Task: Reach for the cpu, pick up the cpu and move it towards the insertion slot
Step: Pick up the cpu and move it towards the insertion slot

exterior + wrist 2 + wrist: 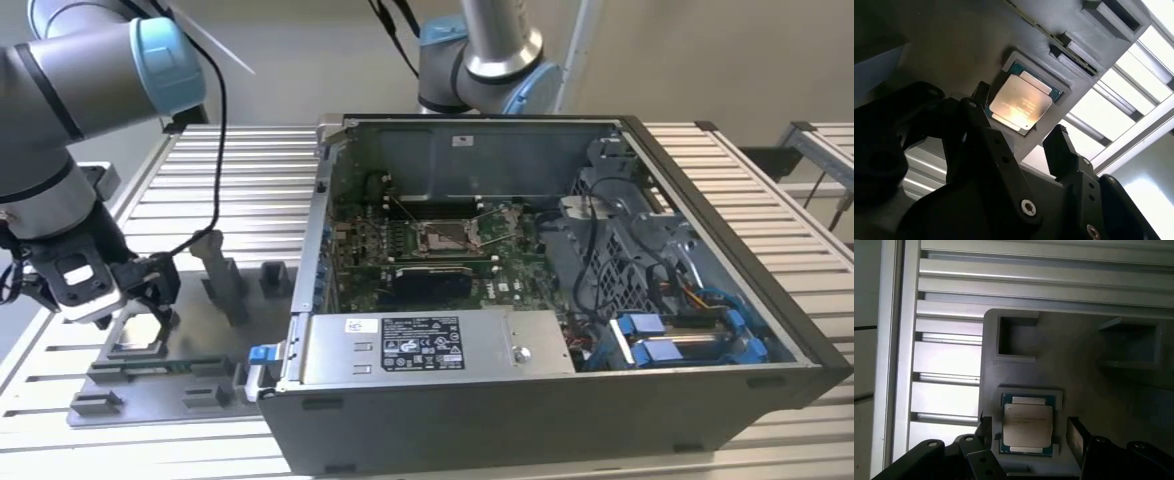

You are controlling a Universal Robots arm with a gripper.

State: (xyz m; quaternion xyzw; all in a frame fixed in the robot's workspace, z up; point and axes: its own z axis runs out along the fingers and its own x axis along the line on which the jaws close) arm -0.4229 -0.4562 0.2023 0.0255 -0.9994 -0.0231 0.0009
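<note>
I will next pick up the cpu by the middle of its two exposed side edges to move it, since the sides of the nest wrap around the cpu's corners.
The cpu (1028, 426) lies flat, pale silver face up, in a shallow square nest of the grey fixture plate (1079, 380); it also shows in the second wrist view as the cpu (1021, 102). My gripper (1030, 432) is open just above it, one black finger (985, 427) on each side of the chip and neither touching it. In the exterior view my gripper (120, 300) hangs low over the fixture plate (174, 375) at that view's left. The insertion slot (447, 237), a metal-framed square socket, sits on the green board inside the open computer case.
The open computer case (534, 400) fills the middle and right of the exterior view, its wall standing between the fixture plate and the socket. Upright grey fixture blocks (220, 275) stand beside my gripper. A second robot arm (487, 50) rises behind the case. Everything rests on a ribbed aluminium table (240, 170).
</note>
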